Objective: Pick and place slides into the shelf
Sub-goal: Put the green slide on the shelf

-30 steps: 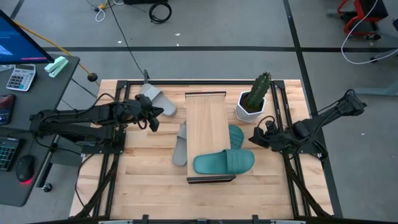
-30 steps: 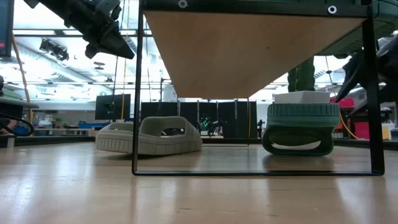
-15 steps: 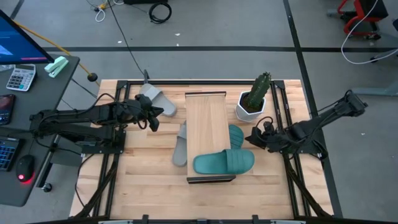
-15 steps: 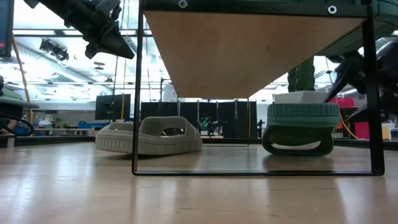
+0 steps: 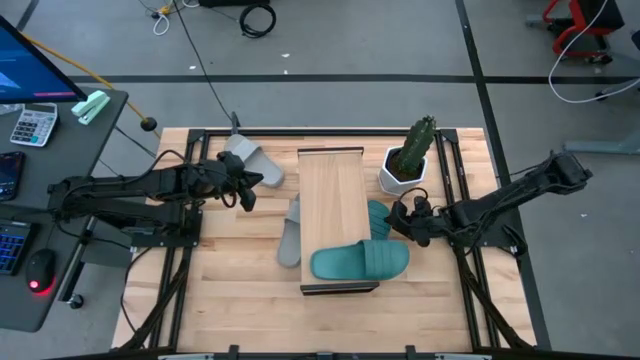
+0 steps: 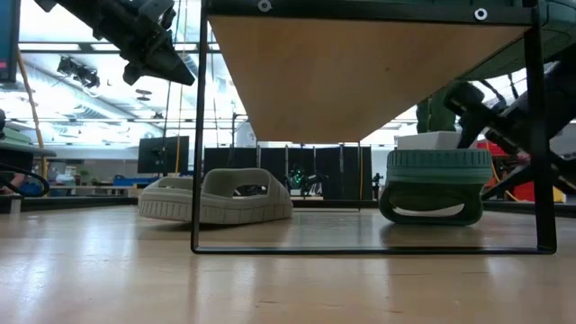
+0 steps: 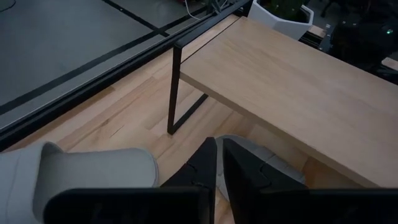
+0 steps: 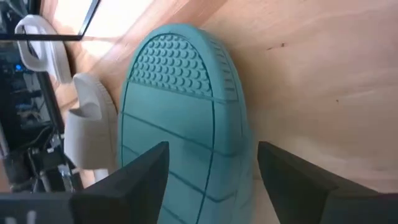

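Observation:
I will next grab the teal slide by the side edge of its sole (image 5: 386,221) with my right gripper. Then it can go into the shelf (image 5: 335,215).
The shelf (image 5: 335,215) stands mid-table, a teal slide (image 5: 360,262) lying across its top near the front. A second teal slide (image 5: 381,217) lies on the table at the shelf's right side, a studded, grooved face (image 8: 180,106) up. One grey slide (image 5: 290,232) lies along the shelf's left side, partly under it. Another grey slide (image 5: 252,160) sits at the far left. My right gripper (image 5: 402,222) is open, tilted down, its fingers (image 8: 134,180) on either side of the lower teal slide's end without touching it. My left gripper (image 5: 245,190) hangs shut and empty above the table, left of the shelf.
A potted cactus (image 5: 408,162) in a white pot stands just beyond my right gripper, at the shelf's far right corner. The shelf's dark end frame (image 6: 193,135) stands near the front. Bare wooden tabletop (image 5: 230,290) lies at the near left.
My right gripper has gone down and toward the table's left, closing in on the teal slide beside the shelf. The slides have not moved.

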